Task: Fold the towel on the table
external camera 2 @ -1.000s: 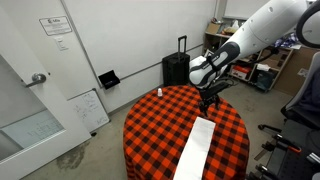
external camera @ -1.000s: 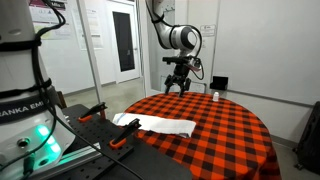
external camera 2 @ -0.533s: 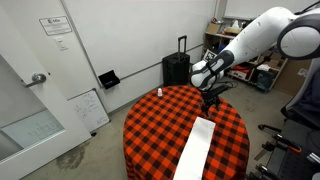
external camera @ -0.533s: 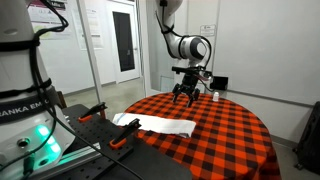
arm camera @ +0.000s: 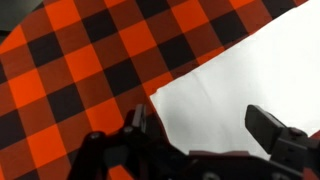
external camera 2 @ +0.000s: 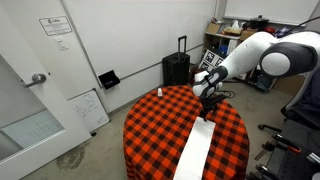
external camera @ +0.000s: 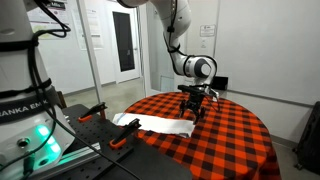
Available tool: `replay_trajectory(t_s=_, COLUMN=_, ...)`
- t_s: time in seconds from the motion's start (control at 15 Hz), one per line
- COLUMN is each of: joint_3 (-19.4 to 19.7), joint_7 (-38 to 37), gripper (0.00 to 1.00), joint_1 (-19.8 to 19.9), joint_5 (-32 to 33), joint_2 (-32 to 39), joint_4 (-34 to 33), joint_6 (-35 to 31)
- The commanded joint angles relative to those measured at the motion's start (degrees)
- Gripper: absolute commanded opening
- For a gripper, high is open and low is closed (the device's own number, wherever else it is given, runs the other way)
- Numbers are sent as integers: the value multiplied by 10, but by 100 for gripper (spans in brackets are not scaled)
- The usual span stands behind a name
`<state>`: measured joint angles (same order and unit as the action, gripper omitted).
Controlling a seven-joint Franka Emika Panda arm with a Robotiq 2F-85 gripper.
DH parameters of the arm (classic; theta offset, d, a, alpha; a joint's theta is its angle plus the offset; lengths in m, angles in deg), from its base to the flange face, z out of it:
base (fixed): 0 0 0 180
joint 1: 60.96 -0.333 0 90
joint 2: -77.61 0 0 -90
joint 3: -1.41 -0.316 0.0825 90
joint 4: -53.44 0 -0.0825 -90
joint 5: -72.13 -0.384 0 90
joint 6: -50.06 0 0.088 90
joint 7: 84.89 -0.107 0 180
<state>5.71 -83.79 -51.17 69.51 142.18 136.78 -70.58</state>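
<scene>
I will next grab the towel's corner between my gripper's fingers, so that I can fold the far end of the white towel (external camera: 158, 124) over toward the towel's near end.
The white towel (external camera: 158, 124) lies flat as a long strip on the round table (external camera: 235, 135) with the red-and-black check cloth; it also shows in an exterior view (external camera 2: 196, 148). My gripper (external camera: 193, 108) hangs low over the towel's far end, near the table's middle (external camera 2: 207, 105). In the wrist view the towel's corner (arm camera: 240, 75) lies right below, between my open fingers (arm camera: 200, 125). The fingers hold nothing.
A small white bottle (external camera 2: 158, 92) stands at the table's far edge (external camera: 214, 96). A black suitcase (external camera 2: 176, 68) stands behind the table. A robot base with orange-handled clamps (external camera: 95, 110) stands by the towel's near end.
My gripper has come down and moved toward the towel's end, from well above the table to just over it.
</scene>
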Motion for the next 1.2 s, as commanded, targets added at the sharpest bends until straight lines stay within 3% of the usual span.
replay_trajectory(t_s=0.0, joint_3=-11, joint_7=1, gripper=100, joint_1=13, joint_5=-15, joint_2=57, joint_4=-59, joint_6=-7)
replay_trajectory(t_s=0.47, joint_3=-15, joint_7=1, gripper=100, joint_1=20, joint_5=-24, joint_2=112, joint_4=-111, joint_6=-2)
replay_trajectory(t_s=0.53, joint_3=-14, joint_7=1, gripper=81, joint_1=20, joint_5=-24, joint_2=117, joint_4=-116, joint_6=-1)
replay_trajectory(t_s=1.13, joint_3=-12, joint_7=-1, gripper=12, joint_1=22, joint_5=-21, joint_2=142, joint_4=-164, joint_6=9)
